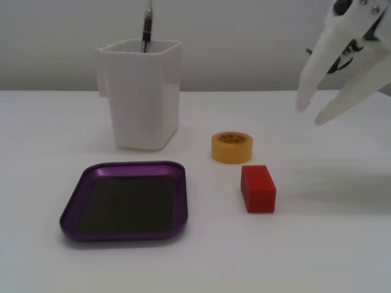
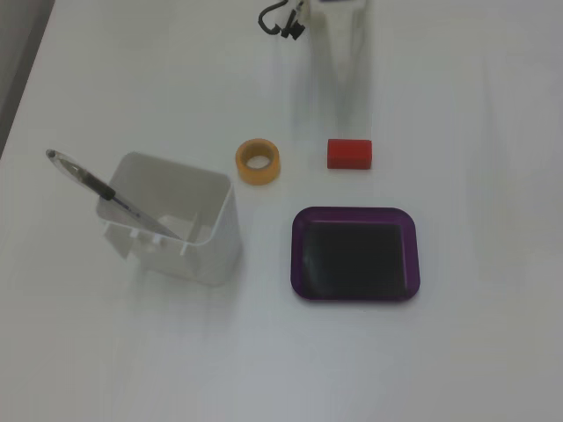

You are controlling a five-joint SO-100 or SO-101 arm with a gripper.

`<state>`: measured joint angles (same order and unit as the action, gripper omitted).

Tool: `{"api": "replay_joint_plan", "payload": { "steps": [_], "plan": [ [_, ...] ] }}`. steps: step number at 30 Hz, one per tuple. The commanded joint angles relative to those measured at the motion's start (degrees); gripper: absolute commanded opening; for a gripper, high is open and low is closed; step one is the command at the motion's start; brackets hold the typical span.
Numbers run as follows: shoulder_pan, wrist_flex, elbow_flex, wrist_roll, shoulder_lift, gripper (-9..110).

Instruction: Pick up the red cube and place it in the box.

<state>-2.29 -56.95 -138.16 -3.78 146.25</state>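
The gripper grabs the cube by its two long sides next, to place the red cube in the purple box.
The red cube lies on the white table, right of the purple box, and nothing touches it. In the other fixed view the cube lies just beyond the box, which is empty with a dark bottom. My white gripper hangs in the air at the upper right, above and behind the cube, with its jaws almost shut and empty. In the other fixed view the gripper reaches in from the top edge, its tips pointing toward the cube, hard to make out against the white table.
A yellow tape roll lies just behind the cube; it also shows in the other fixed view. A tall white container holding a pen stands behind the box, and shows in the other fixed view.
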Motion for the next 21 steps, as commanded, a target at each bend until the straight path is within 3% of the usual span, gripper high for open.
{"api": "replay_joint_plan", "payload": {
  "steps": [1,8,21],
  "plan": [
    [-0.62,0.35,12.57,-0.35,-18.28,13],
    [-4.66,1.05,25.22,-0.35,-39.46,24],
    [-4.39,6.86,27.25,-1.93,-50.54,24]
  ]
}}
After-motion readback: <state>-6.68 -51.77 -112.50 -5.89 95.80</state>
